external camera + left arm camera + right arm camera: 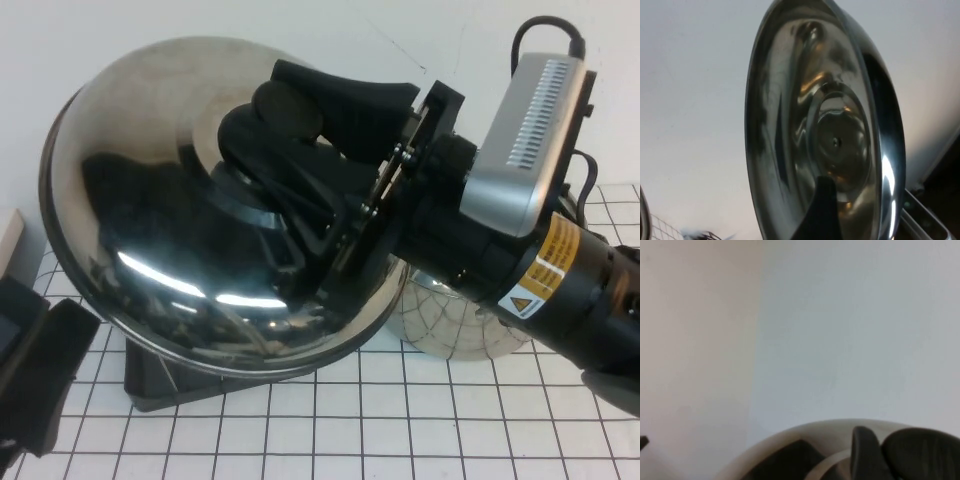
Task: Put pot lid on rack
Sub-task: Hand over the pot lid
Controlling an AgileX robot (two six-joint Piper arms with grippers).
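The robot's right gripper already covers the knob and the dome of the lid spreads wide, so the left gripper will next grab the lid by its thin upper rim (47, 170) (877, 190).
The pot lid (140, 200) is large, shiny and domed, held on edge and tilted, its dome toward the camera. My right gripper (280, 125) reaches in from the right and is shut on the black knob (290, 100) at its centre. The right wrist view shows one finger (865, 452) beside the knob (920, 455). The rack (150, 385), a black tray, lies on the table under the lid's lower rim; I cannot tell if they touch. My left gripper (40, 370) is low at the left, open and empty. Its wrist view shows the lid's underside (790, 125).
The steel pot (450, 325) stands on the gridded table behind the right arm, to the right of the rack. A pale block (8, 240) sits at the left edge. A white wall is behind.
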